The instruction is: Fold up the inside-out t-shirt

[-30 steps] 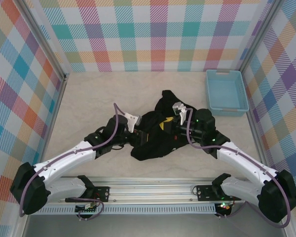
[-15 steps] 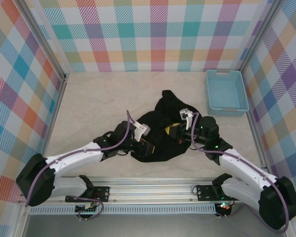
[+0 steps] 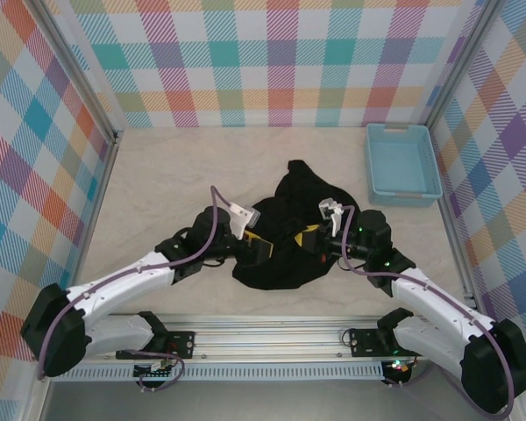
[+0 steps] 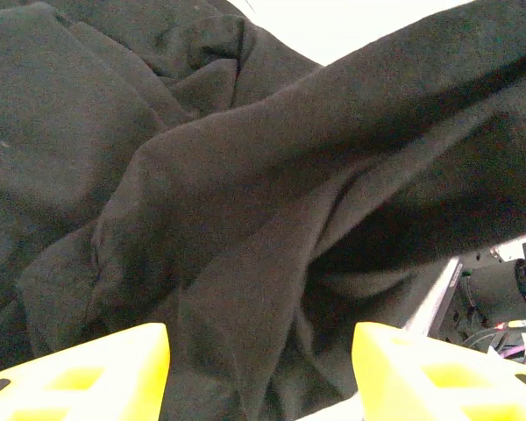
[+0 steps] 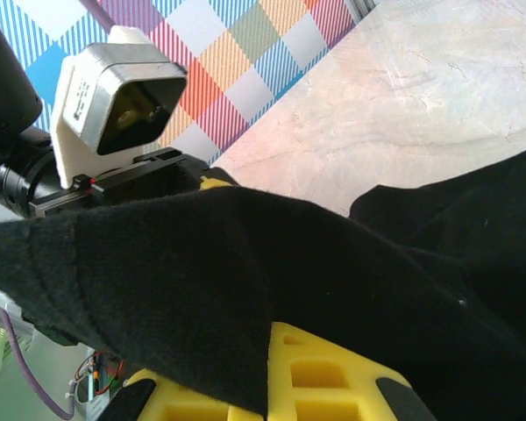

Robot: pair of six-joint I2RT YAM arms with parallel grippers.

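My left gripper pinches the t-shirt by its fold (image 3: 266,237) (image 4: 265,358) next, beside the held fold, leaving my right gripper free to regrip the t-shirt for folding.
The inside-out t-shirt (image 3: 285,230) lies as a crumpled black heap in the middle of the table. My left gripper (image 3: 258,246) is at the heap's left edge, its yellow fingers (image 4: 96,373) spread apart. A ridge of black cloth (image 4: 245,263) runs between them, and they are not pinching it. My right gripper (image 3: 313,235) is over the heap's right part. Its yellow fingers (image 5: 333,377) are pressed together on a fold of the t-shirt (image 5: 184,289), which drapes over them and hangs toward the left arm.
A light-blue basket (image 3: 401,164) stands at the back right, apart from the shirt. Checked walls close in the table on three sides. The right arm's wrist camera (image 5: 114,96) faces the left gripper at close range. Bare tabletop (image 3: 175,175) lies left of and behind the shirt.
The left gripper's fingers have spread wider and it has shifted a little right along the shirt's left edge. The right gripper has come nearer and lower with its fold of cloth.
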